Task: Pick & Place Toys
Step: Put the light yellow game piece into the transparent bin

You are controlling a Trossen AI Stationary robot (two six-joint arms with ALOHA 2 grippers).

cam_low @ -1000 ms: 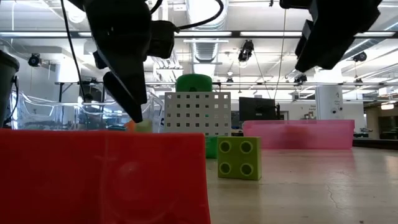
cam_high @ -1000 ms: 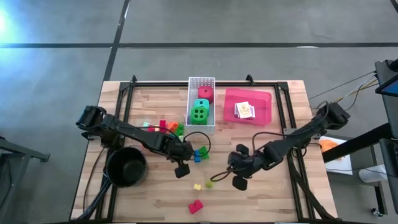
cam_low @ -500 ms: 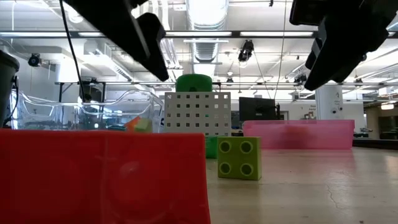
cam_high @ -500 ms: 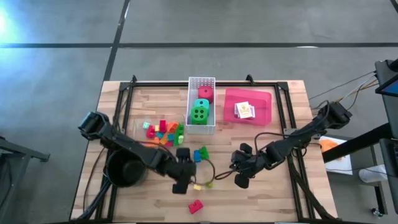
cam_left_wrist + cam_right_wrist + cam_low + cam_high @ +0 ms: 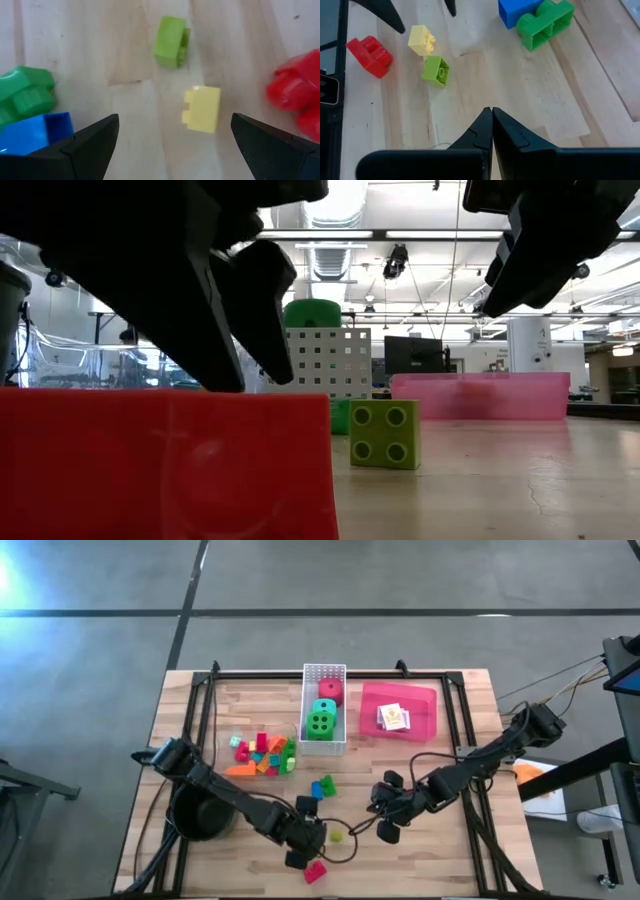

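Observation:
My left gripper's fingers stop above the yellow brick in the left wrist view; they will lower before closing.
Small bricks lie flat on the wooden table: a yellow one, a lime one, a red one, and a blue and green pair. A pile of bricks lies farther left. My left gripper hovers open above the yellow brick, one finger on either side, touching nothing. My right gripper hangs shut above bare wood, right of the lime brick. A red and a green die sit in the white basket; a card pack lies in the pink tray.
A round black pot stands at the near left beside my left arm. Basket and pink tray stand at the far middle. The red brick fills the low view's foreground. Bare wood lies at the near right.
My left gripper has swung from beside the blue and green pair toward the table's near edge and a little right, sinking slightly and rolling about its pointing line. It now stands over the yellow brick, still open. The bricks have not moved.

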